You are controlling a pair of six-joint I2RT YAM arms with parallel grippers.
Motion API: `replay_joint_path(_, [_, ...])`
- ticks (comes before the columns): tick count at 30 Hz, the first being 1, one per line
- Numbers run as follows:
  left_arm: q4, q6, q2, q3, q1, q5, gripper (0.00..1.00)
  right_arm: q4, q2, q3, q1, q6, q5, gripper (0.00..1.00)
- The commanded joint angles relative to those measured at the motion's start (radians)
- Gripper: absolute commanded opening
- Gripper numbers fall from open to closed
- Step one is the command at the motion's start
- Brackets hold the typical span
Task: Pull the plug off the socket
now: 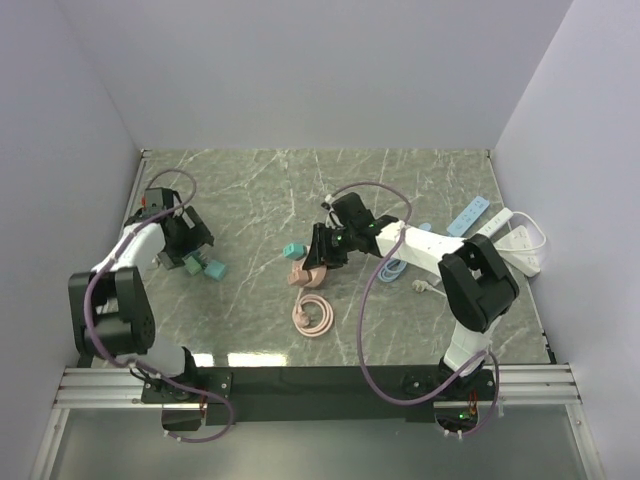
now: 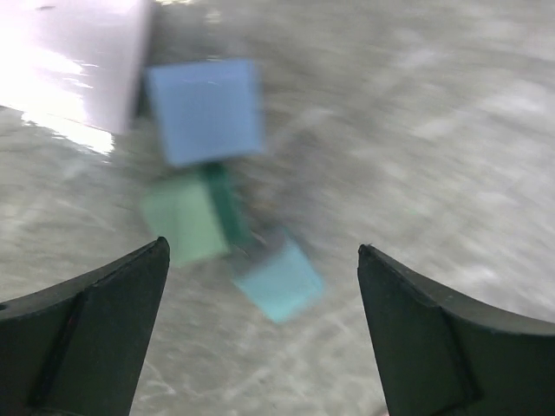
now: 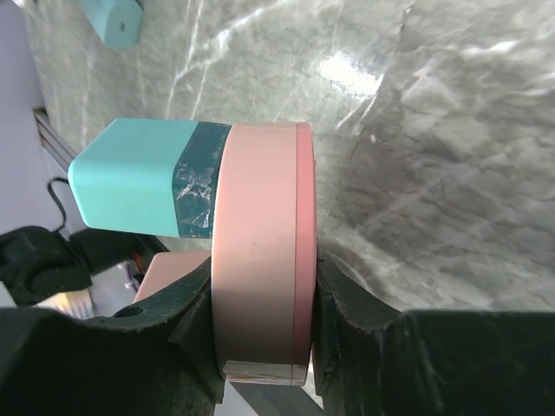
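The teal plug is on the pink socket (image 1: 306, 277). My left gripper will next grab opposite sides of the plug's exposed body (image 1: 294, 250) to pull the plug off.
The pink round socket (image 3: 260, 260) is clamped between the jaws of my right gripper (image 3: 263, 269), near the table's middle. A teal plug (image 3: 130, 178) with a dark green taped band sits in the socket's face, pointing left. From above, the socket (image 1: 306, 277) and plug (image 1: 293, 250) lie under the right gripper (image 1: 318, 262), with a pink coiled cable (image 1: 312, 318) in front. My left gripper (image 2: 262, 247) hangs open at the far left, with nothing between its fingers. Below it lie a blurred green block (image 2: 182, 217), a teal block (image 2: 279, 282) and a blue block (image 2: 206, 111).
White power strips (image 1: 512, 240) and a blue one (image 1: 468, 215) lie at the right edge. A light blue cable coil (image 1: 392, 270) and a white plug (image 1: 423, 287) sit beside the right arm. The teal and green blocks (image 1: 206, 267) lie under the left gripper (image 1: 190, 245). Walls enclose three sides.
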Motion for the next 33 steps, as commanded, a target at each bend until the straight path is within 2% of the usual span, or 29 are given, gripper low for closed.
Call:
replay_joint_path(1, [0.039,0.039,-0.138,-0.004,-0.012,0.165,0.95,-0.031,0.016,0.076,0.027,-0.051,-0.051,0.00])
replay_joint_path(6, [0.053,0.085,-0.236,-0.026,-0.102,0.331,0.96,-0.082,0.042,0.124,0.037,-0.080,-0.065,0.00])
replay_joint_path(9, [0.088,0.042,-0.256,-0.024,-0.243,0.399,0.97,-0.094,0.056,0.139,0.038,-0.076,-0.081,0.00])
replay_joint_path(12, [0.168,-0.036,-0.247,-0.026,-0.350,0.410,0.98,-0.077,0.060,0.133,0.041,-0.060,-0.081,0.00])
replay_joint_path(15, [0.254,-0.119,-0.225,-0.038,-0.410,0.402,0.99,-0.050,0.064,0.122,0.041,-0.037,-0.097,0.00])
replay_joint_path(21, [0.334,-0.191,-0.185,-0.043,-0.447,0.402,0.99,-0.027,0.054,0.116,0.041,-0.022,-0.122,0.00])
replay_joint_path(31, [0.343,-0.214,-0.107,-0.032,-0.527,0.417,0.99,-0.007,0.054,0.118,0.041,-0.002,-0.125,0.00])
replay_joint_path(33, [0.334,-0.214,-0.090,-0.026,-0.547,0.408,0.97,-0.010,0.060,0.125,0.038,0.000,-0.114,0.00])
